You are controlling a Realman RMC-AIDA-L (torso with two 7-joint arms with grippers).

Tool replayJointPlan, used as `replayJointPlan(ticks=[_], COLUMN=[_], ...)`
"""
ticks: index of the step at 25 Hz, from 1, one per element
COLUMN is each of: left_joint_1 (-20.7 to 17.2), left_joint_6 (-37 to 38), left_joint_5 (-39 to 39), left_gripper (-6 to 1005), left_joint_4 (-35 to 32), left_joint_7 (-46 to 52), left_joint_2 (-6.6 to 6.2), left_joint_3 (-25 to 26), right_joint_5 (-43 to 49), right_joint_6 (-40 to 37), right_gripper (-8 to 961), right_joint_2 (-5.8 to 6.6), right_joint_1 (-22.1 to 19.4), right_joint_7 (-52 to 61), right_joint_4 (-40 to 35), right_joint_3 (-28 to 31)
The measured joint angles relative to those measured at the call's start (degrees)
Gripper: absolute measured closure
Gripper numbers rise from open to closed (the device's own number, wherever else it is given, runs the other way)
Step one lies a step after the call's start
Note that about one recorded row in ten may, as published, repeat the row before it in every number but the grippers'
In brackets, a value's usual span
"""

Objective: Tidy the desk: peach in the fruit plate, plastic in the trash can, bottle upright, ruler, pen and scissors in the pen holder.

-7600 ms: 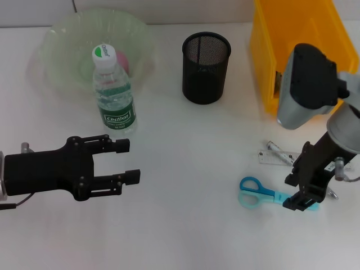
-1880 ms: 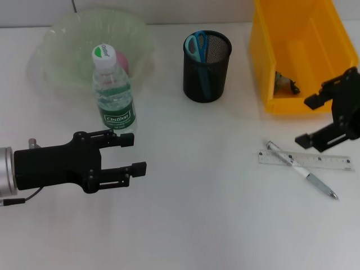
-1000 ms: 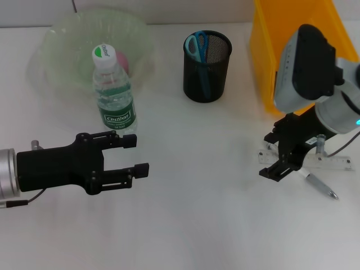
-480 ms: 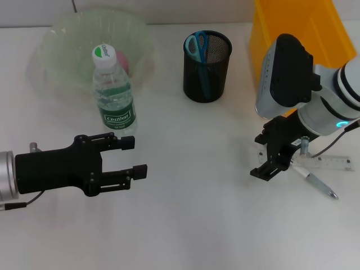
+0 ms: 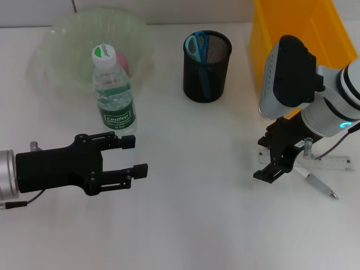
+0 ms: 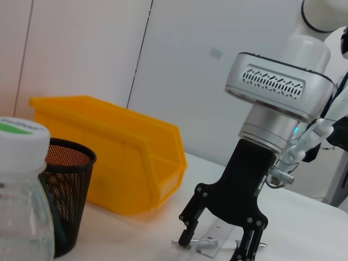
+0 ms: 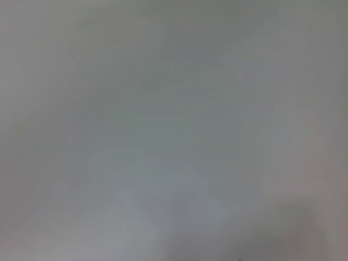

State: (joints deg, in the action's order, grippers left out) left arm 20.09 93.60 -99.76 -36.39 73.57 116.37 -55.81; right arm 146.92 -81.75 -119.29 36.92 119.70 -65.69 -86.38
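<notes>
I should close my right gripper on the clear ruler [image 5: 333,163]. My right gripper's fingers are on both sides of the ruler in the head view, low at the desk surface.
My right gripper [image 5: 262,158] is open and low over the near end of the clear ruler [image 5: 333,163] and the silver pen [image 5: 318,185]; the left wrist view shows it [image 6: 213,247] straddling the ruler [image 6: 216,241]. The blue scissors [image 5: 198,47] stand in the black mesh pen holder [image 5: 206,70]. The bottle [image 5: 114,93] stands upright before the green fruit plate [image 5: 56,34], which holds the pink peach [image 5: 122,61]. My left gripper [image 5: 135,156] hovers open and empty at the front left. The plastic is hidden behind my right arm.
The yellow trash can [image 5: 315,25] stands at the back right, right behind my right arm, and shows beside the pen holder [image 6: 65,185] as a yellow bin [image 6: 125,157]. The right wrist view is a plain grey blur.
The scissors went from the table into the pen holder. In the last second my right gripper came down over the ruler's end and shifted slightly. The left arm barely moved.
</notes>
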Motion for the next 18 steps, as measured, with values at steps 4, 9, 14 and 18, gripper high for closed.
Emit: replayJointPlan(ticks=[4, 9, 14, 18], left_joint_1=[0.0, -0.1, -0.1, -0.2], left_joint_6=[0.0, 0.0, 0.0, -0.1], left_joint_5=[0.0, 0.0, 0.0, 0.0], left_gripper=[271, 271, 270, 270], left_joint_4=[0.0, 0.0, 0.0, 0.1], left_joint_7=[0.0, 0.0, 0.0, 0.0], left_joint_2=[0.00, 0.00, 0.00, 0.00], left_joint_3=[0.0, 0.0, 0.0, 0.0], right_joint_5=[0.0, 0.0, 0.0, 0.0], right_joint_6=[-0.1, -0.5, -0.9, -0.9], right_gripper=[174, 176, 287, 429], right_joint_2=[0.02, 0.03, 0.03, 0.03], right_joint_1=[-0.1, -0.3, -0.4, -0.4], right_joint_7=[-0.1, -0.3, -0.4, -0.4], right_joint_4=[-0.2, -0.6, -1.0, -0.9], right_joint_3=[0.0, 0.1, 0.2, 0.2])
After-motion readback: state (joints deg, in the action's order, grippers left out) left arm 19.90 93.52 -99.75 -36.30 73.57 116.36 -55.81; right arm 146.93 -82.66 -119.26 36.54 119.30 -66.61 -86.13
